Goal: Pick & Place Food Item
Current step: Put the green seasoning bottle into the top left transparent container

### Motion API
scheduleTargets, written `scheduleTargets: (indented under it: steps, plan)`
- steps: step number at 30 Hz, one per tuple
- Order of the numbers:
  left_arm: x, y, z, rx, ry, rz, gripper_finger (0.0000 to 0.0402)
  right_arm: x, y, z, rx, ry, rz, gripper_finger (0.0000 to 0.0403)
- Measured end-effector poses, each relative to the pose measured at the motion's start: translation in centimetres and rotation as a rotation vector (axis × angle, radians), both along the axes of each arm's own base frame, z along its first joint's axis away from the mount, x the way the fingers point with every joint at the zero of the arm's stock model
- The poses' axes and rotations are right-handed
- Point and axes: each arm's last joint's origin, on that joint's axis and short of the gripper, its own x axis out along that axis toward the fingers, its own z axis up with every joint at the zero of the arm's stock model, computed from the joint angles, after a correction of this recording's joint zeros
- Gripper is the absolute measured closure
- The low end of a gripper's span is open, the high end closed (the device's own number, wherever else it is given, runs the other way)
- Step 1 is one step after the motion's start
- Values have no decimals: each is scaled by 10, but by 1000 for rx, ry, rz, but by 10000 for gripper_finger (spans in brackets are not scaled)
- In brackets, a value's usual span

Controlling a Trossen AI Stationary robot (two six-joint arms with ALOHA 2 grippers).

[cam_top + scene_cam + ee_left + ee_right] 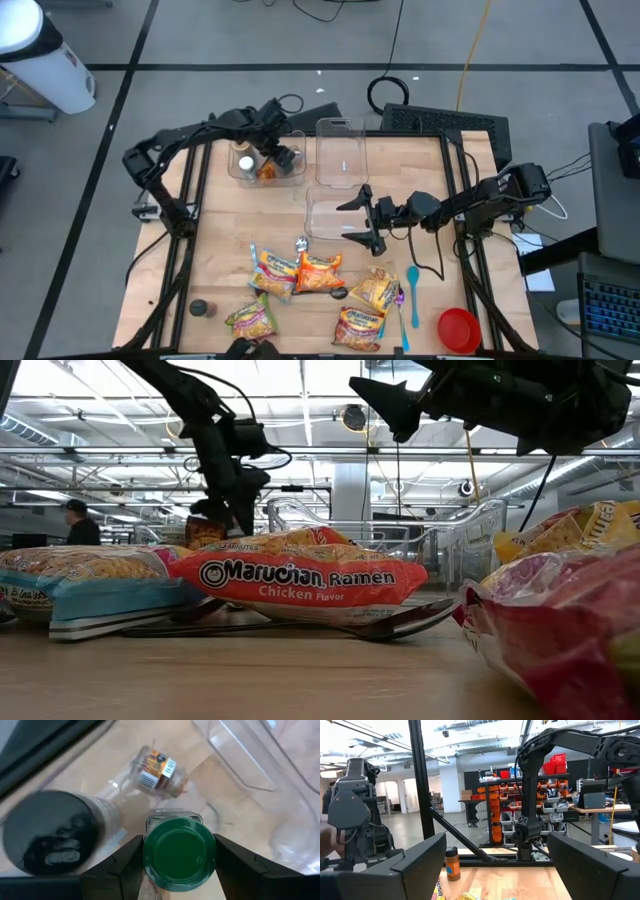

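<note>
The green-lidded jar (180,854) is standing low inside the clear bin (220,825), beside the black-lidded jar. I will open my left gripper, and the green-lidded jar would stay standing.
My left gripper (276,160) is down in a clear bin (262,176) at the table's far left. It is shut on a green-lidded jar (180,852). A black-lidded jar (50,837) stands beside it, and a small labelled jar (157,770) lies on the bin floor. My right gripper (362,220) is open and empty, hovering level above a second clear bin (325,215) near the table's middle. Several ramen packets (318,274) lie flat on the near part of the table. My left gripper holds the green-lidded jar at its lid end (148,855), one finger on each of two opposite sides. The fingers come from above, pointing down, and the lid faces up toward the wrist. Whether the jar's base stands on the bin floor is hidden.
A third clear bin (342,150) sits at the far middle. A blue spoon (413,292), a red bowl (458,328) and snack bags (372,292) lie near right. A small dark object (198,308) lies near left. A person (80,520) is in the room behind.
</note>
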Motion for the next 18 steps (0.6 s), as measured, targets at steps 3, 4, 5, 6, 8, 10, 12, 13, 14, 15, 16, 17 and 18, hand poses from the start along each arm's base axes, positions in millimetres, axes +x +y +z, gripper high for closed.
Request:
scheduleTargets:
  steps: [3,4,5,6,8,10,12,13,14,15,16,17,18]
  plan:
    - [2,1,-2,10,10,3,194,0,0,0,0,2,0,62]
    - [2,0,-2,12,12,3,194,0,0,0,0,2,0,62]
    - [2,0,-2,16,13,2,194,0,0,0,0,3,0,62]
    - [3,-1,-2,19,13,0,194,0,0,0,0,3,0,62]
    - [3,-2,-2,21,14,-3,194,0,0,-1,-1,7,0,62]
    - [5,-3,-2,21,15,-8,194,0,0,-1,-1,11,-1,62]
    - [6,-5,-2,21,16,-15,193,0,0,-2,-1,16,-1,62]
    - [7,-6,-2,20,18,-19,180,0,0,-2,-2,21,-1,62]
    - [7,-8,-3,18,20,-24,158,1,0,-2,-2,23,-1,62]
    - [8,-9,-4,13,23,-26,130,1,0,-2,-2,24,0,62]
    - [8,-10,-6,7,35,-29,103,1,0,-2,-2,26,0,62]
    - [8,-11,-7,0,43,-33,76,1,0,-2,-2,26,0,62]
    - [9,-13,-7,-2,45,-37,51,1,0,-3,-2,26,0,62]
